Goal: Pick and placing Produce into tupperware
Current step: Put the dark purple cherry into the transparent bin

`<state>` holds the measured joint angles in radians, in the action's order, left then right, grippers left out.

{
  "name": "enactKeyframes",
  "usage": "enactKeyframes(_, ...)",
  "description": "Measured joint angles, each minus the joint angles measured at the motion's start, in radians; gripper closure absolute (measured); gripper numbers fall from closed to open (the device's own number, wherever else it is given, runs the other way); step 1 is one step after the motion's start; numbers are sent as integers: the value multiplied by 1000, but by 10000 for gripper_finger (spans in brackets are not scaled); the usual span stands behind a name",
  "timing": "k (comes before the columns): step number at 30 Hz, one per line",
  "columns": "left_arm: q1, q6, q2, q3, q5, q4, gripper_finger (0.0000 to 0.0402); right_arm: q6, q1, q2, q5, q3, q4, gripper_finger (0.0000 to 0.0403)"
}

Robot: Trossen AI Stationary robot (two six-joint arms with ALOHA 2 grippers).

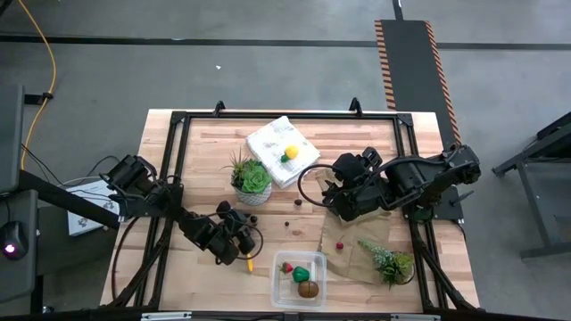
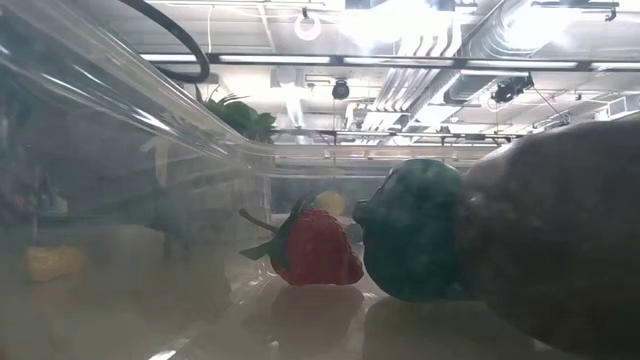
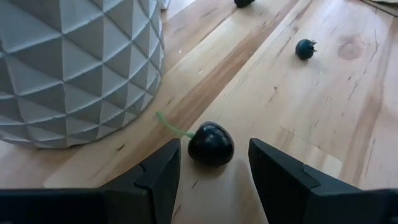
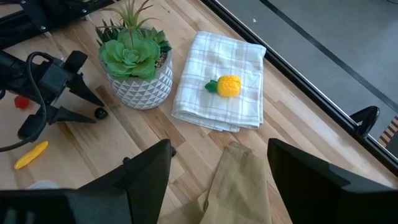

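Observation:
My left gripper's fingers are low on either side of the dark cherry [image 3: 211, 144] in the left wrist view. They would hold the cherry if I closed now, so I will close.
A dark cherry [image 3: 211, 144] with a green stem lies on the wood beside the grey faceted pot [image 3: 74, 62]. My left gripper [image 3: 214, 163] is low and open, one finger on each side of the cherry, not touching it. The clear tupperware [image 1: 299, 296] at the near edge holds a red strawberry [image 2: 315, 250], a green piece [image 2: 415, 230] and a brown ball [image 2: 560, 240]. A yellow toy pineapple [image 4: 229, 85] rests on the folded cloth [image 4: 217, 68]. My right gripper [image 4: 217, 149] hangs open above the table's middle right.
Two more dark berries [image 3: 305, 48] [image 1: 297, 202] lie on the wood past the cherry. An orange-yellow stick [image 1: 249, 264] lies left of the tupperware. A brown paper bag [image 1: 352, 254] carries a red berry [image 1: 339, 245] and a green plant [image 1: 390, 261].

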<state>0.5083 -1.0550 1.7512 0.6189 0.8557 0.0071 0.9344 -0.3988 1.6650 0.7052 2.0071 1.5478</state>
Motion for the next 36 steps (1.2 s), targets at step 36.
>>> enactKeyframes(36,-38,22,1,0,-36,-6,250,8,0,0,11,0,0,144)
